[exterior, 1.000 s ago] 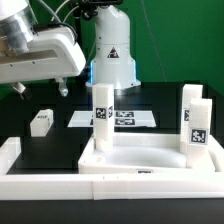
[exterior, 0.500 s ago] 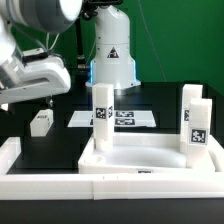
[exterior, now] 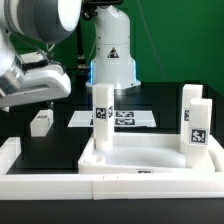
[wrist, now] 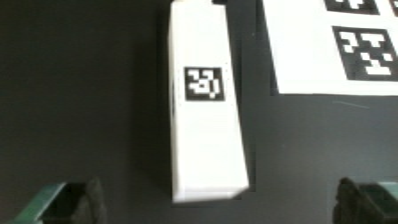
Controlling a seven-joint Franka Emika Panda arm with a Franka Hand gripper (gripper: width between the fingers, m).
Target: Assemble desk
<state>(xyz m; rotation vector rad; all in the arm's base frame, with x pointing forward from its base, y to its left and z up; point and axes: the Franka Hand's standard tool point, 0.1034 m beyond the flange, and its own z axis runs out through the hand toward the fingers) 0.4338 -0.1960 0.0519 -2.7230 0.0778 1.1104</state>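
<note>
My gripper's fingers still hover above the lying leg (exterior: 42, 123), with dark table showing beside the leg, so it is too early to close; it moves down first.
The white desk panel (exterior: 140, 160) lies at the front of the black table. Three tagged legs stand upright on it: one at its left corner (exterior: 101, 115) and two at the exterior view's right (exterior: 190, 108) (exterior: 198, 126). The fourth leg (exterior: 41, 122) lies flat on the table at the exterior view's left. In the wrist view it shows as a long white block (wrist: 210, 110) with a square tag. My gripper (exterior: 45, 104) (wrist: 217, 205) hovers just above this leg. It is open and empty, with one finger (wrist: 63, 203) on each side of the leg's end.
The marker board (exterior: 125, 118) (wrist: 338, 50) lies flat behind the panel, next to the lying leg. White bars (exterior: 12, 160) edge the table at the front and left. The robot base (exterior: 112, 60) stands at the back.
The arm has come down and moved toward the exterior view's left, bringing the open gripper over the lying leg. The leg and the panel have not moved.
</note>
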